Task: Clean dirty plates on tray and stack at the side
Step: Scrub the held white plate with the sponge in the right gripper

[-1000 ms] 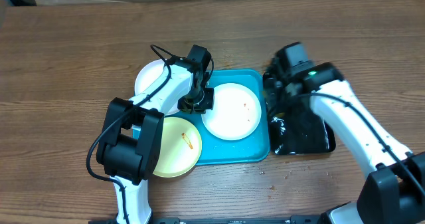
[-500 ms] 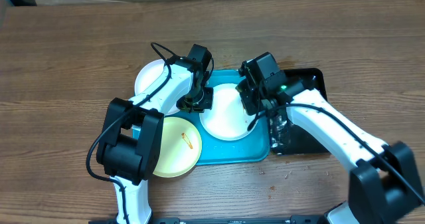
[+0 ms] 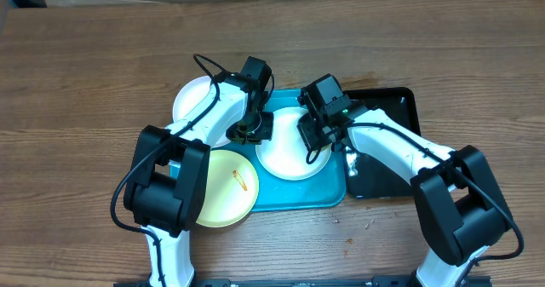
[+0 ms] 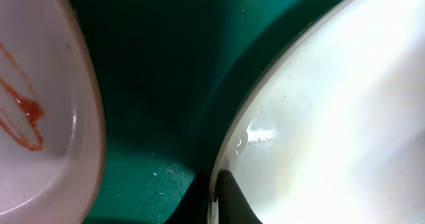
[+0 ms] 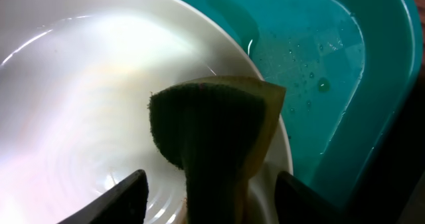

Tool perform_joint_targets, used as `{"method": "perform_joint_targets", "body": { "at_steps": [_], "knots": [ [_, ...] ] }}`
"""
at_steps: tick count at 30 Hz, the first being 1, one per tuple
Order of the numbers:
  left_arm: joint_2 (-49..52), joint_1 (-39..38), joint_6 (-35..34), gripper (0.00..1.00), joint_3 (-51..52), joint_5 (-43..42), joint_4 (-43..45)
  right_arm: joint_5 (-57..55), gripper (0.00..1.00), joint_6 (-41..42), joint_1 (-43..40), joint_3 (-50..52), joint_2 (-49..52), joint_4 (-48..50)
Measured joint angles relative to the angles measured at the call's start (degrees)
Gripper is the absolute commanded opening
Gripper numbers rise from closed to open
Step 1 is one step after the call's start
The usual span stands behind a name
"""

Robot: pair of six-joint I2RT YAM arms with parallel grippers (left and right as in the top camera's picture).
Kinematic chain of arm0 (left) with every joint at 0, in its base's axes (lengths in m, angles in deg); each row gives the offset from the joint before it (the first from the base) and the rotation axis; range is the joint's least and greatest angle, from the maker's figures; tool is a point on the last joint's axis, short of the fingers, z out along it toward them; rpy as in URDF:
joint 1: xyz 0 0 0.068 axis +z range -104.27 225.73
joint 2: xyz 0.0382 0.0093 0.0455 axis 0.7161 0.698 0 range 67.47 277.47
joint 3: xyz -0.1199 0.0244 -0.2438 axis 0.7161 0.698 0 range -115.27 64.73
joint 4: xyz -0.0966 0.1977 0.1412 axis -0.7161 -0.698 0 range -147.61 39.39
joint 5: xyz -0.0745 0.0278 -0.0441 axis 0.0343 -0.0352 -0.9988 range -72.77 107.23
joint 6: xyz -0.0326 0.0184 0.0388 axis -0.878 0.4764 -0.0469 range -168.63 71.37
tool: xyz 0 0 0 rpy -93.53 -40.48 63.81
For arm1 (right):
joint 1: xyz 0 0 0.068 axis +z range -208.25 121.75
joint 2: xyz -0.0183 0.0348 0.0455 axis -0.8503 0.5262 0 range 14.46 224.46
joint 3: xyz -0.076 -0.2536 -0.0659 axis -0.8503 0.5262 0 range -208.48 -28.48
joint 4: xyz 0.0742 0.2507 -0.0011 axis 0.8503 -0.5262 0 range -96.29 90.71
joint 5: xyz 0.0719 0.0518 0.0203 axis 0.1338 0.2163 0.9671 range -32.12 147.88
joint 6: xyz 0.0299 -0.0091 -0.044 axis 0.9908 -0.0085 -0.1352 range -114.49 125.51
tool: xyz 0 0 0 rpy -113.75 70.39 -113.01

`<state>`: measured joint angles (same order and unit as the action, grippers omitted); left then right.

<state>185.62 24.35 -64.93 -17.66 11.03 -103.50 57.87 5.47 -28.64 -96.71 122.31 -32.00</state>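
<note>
The sponge's narrow part (image 5: 216,191) is between the open fingers of my right gripper. My right gripper should close on it now. Closing now would catch the sponge.
A white plate (image 3: 289,155) lies in the turquoise tray (image 3: 328,193). My left gripper (image 3: 253,134) is shut on its left rim; in the left wrist view the jaws (image 4: 214,197) pinch that rim (image 4: 332,117). My right gripper (image 3: 313,144) hangs over the plate's right side. Its jaws stand wide apart around a green-and-yellow sponge (image 5: 212,124) that rests on the plate (image 5: 86,84), neither finger touching it. A pale yellow-green plate (image 3: 226,185) with an orange smear overlaps the tray's front edge. Another white plate (image 3: 192,104) lies behind my left arm.
A glossy black tray (image 3: 392,168) lies right of the turquoise one, partly under my right arm. Water drops sit on the tray floor (image 5: 319,58). A plate with a reddish smear (image 4: 40,104) is close to the left gripper. Wooden table (image 3: 85,83) surrounds everything.
My right arm swung left from the black tray to over the white plate, carrying the sponge, and its jaws have opened off the sponge. The left arm has not moved.
</note>
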Motion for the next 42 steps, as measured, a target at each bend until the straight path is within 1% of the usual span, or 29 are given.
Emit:
{"method": "perform_joint_targets", "body": {
  "at_steps": [2, 5, 9, 13, 15, 17, 18, 21, 27, 34, 42],
  "knots": [
    [0.0, 0.0, 0.0, 0.04, 0.0, 0.0, 0.0, -0.7, 0.64, 0.0, 0.2, 0.0, 0.0, 0.1],
    [0.0, 0.0, 0.0, 0.04, 0.0, 0.0, 0.0, -0.9, 0.61, 0.0, 0.2, 0.0, 0.0, 0.5],
    [0.0, 0.0, 0.0, 0.04, 0.0, 0.0, 0.0, -1.8, 0.49, -0.2, 0.2, 0.0, 0.0, 0.5],
    [0.0, 0.0, 0.0, 0.04, 0.0, 0.0, -0.1, -2.8, 0.47, -0.2, 0.2, 0.0, 0.0, 0.9],
    [0.0, 0.0, 0.0, 0.04, 0.0, 0.0, -0.1, -3.0, 0.37, -0.2, 0.2, 0.0, 0.0, 1.0],
    [0.0, 0.0, 0.0, 0.04, 0.0, 0.0, -0.2, -3.1, 0.2, -0.1, 0.2, 0.0, 0.3, 1.2],
    [0.0, 0.0, 0.0, 0.04, 0.0, 0.0, -0.2, -3.2, 0.1, -0.1, 0.2, 0.0, 0.6, 1.4],
    [0.0, 0.0, 0.0, 0.04, -0.1, 0.0, -0.2, -3.0, 0.04, -0.3, 0.2, 0.0, 1.8, 2.1],
    [0.0, 0.0, 0.0, 0.04, -0.1, 0.0, -0.2, -3.2, 0.04, -0.3, 0.2, 0.0, 2.5, 2.4],
    [0.0, 0.0, -0.2, 0.04, -0.1, 0.1, -0.3, -1.6, 0.04, -0.2, 0.2, -1.0, 2.5, -2.9],
    [0.0, 0.0, -0.3, 0.04, -0.1, 0.5, -0.4, 2.3, 0.04, -0.2, -0.1, -1.3, 2.5, -5.1]
  ]
}}
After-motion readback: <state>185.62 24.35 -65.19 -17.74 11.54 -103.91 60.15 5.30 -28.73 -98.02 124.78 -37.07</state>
